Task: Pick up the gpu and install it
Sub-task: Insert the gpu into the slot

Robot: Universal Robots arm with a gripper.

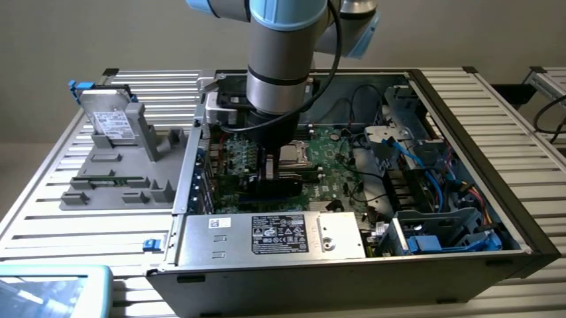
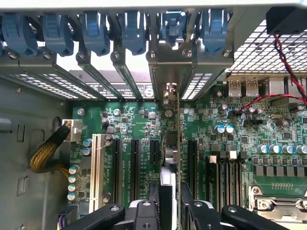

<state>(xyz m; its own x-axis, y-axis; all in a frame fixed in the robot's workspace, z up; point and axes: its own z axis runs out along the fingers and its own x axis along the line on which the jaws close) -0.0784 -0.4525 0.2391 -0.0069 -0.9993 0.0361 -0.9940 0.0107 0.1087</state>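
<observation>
The silver end bracket is in the case's rear slot opening (image 2: pixel 169 62), so the GPU (image 2: pixel 178 143) would stay seated if the robot's gripper opened now, and the gripper should release the GPU.
The gpu (image 2: pixel 178 143) stands on edge over the green motherboard (image 2: pixel 139 120), a thin card seen edge-on. Its silver end bracket (image 2: pixel 192 62) lies against the case's rear slot openings, under the blue latches (image 2: pixel 129 28). My gripper (image 2: pixel 176 213) is shut on the card's near end, one finger on each face. In the exterior view the arm reaches down into the open computer case (image 1: pixel 460 112). There my gripper (image 1: pixel 270 173) holds the dark gpu (image 1: pixel 270 189) low over the motherboard (image 1: pixel 332 156), near the CPU socket. I cannot tell whether the card's edge sits in a slot.
Black expansion slots (image 2: pixel 117 167) lie on either side of the card. A yellow cable bundle (image 2: pixel 45 153) runs along the case wall. The power supply (image 1: pixel 274 235) and a blue drive cage (image 1: pixel 438 232) flank the board. Outside the case, a grey hard drive (image 1: pixel 113 122) leans on a grey fixture (image 1: pixel 115 179).
</observation>
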